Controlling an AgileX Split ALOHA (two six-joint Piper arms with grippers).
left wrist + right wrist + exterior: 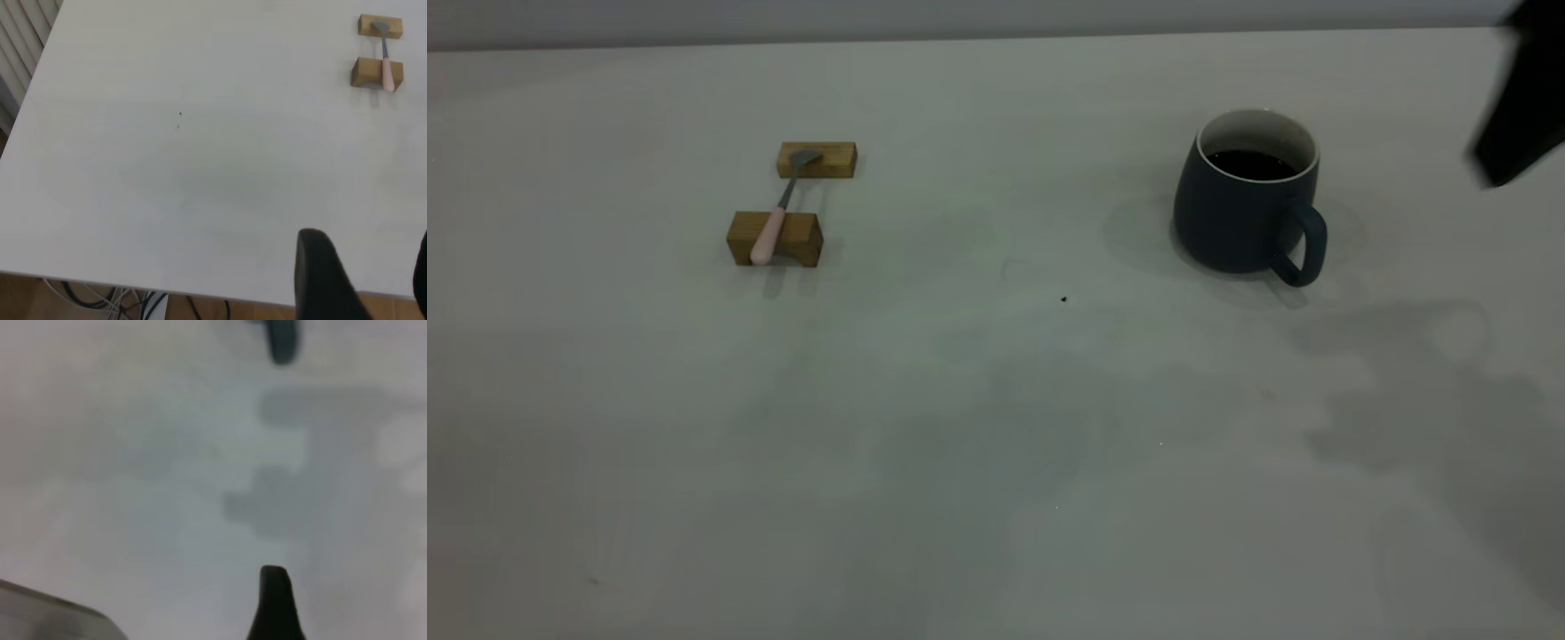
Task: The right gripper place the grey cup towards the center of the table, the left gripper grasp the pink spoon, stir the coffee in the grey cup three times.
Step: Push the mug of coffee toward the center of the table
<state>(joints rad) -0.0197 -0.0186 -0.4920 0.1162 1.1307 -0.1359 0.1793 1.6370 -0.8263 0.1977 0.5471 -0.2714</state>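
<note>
My right gripper will next grab the grey cup by its handle (1315, 241) to place it towards the center of the table. This leaves the cup's opening (1256, 148) free for stirring.
The grey cup (1249, 191) stands on the right part of the table (996, 427), its handle (1303, 244) towards the front right, with dark coffee (1252, 164) inside. The pink spoon (769, 233) lies across two wooden blocks at the left, also in the left wrist view as the spoon (387, 63). My left gripper (370, 277) hovers open over the table's edge, far from the spoon. My right gripper (360, 607) shows one dark finger (275, 603) with wide bare table beside it. The cup's handle (282, 340) is well ahead of it.
The two wooden blocks (816, 160) (775, 238) carry the spoon's bowl and handle. A black part of the right arm (1516, 98) hangs at the far right, above and beyond the cup. Cables (127, 303) lie below the table's edge.
</note>
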